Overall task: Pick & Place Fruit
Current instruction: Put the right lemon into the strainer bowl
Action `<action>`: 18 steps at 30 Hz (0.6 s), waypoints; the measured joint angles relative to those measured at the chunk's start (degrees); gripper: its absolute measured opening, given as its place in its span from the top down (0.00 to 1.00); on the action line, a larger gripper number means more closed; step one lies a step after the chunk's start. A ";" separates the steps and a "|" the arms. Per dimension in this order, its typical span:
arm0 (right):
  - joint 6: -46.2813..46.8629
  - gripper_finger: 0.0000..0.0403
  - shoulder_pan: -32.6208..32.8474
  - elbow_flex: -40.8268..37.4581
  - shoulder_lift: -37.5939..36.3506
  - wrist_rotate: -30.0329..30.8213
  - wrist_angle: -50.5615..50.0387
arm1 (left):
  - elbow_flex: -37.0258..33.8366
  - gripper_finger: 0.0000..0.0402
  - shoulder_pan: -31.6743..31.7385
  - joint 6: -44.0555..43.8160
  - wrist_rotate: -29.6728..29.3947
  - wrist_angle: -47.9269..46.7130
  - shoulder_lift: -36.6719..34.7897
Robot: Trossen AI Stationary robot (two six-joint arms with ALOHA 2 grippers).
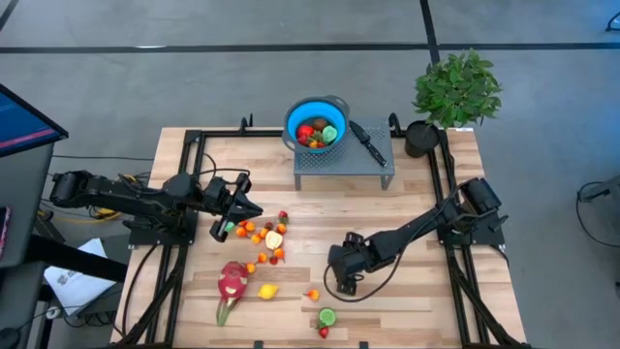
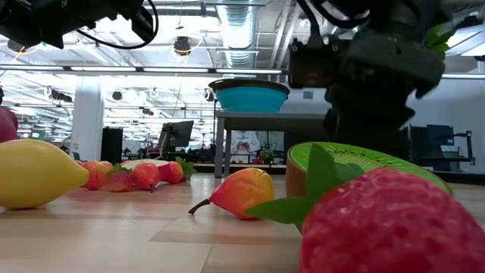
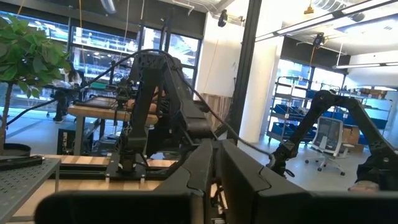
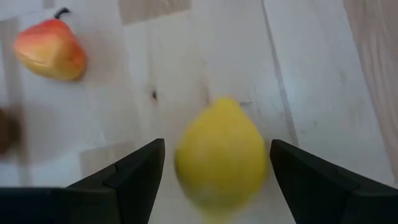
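Note:
My right gripper's fingertips stand on either side of the yellow fruit, and closing now would catch the fruit, so it is time to close on it.
My right gripper (image 1: 341, 283) points down at the near middle of the table, open. In the right wrist view its fingers (image 4: 140, 171) stand on either side of a yellow fruit (image 4: 221, 158) that lies on the wood. An orange-red pear (image 4: 50, 50) lies nearby (image 1: 312, 294). A lemon (image 1: 268, 290) and a pink dragon fruit (image 1: 232, 281) lie to the left. A kiwi half (image 1: 327, 316) and a strawberry (image 1: 324, 332) lie by the near edge. My left gripper (image 1: 247, 208) hangs shut above several small fruits (image 1: 263, 235). My right gripper comes from above, slanting down, with one finger on each side of the yellow fruit. A thin gap shows at one finger. The other finger (image 4: 298, 174) stands right at the fruit's side, and I cannot tell whether it touches.
A blue bowl (image 1: 317, 123) with several fruits stands on a grey stand (image 1: 344, 167) at the far middle. A black-handled knife (image 1: 368, 142) lies on the stand beside the bowl. A potted plant (image 1: 455, 92) stands at the far right corner. Black rails (image 1: 194, 184) frame the table.

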 joint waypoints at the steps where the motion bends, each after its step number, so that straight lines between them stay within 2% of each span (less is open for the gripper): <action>1: 0.45 0.29 0.00 -0.38 0.00 0.01 0.16 | 0.00 0.94 -0.01 0.00 0.01 0.01 0.00; 11: -0.38 0.30 -0.04 -0.79 0.00 0.02 2.56 | 0.00 0.94 0.00 0.02 0.01 0.01 0.00; 18: -0.49 0.45 -0.04 -0.79 0.00 0.00 2.04 | 0.00 0.94 0.00 0.00 0.02 0.02 0.00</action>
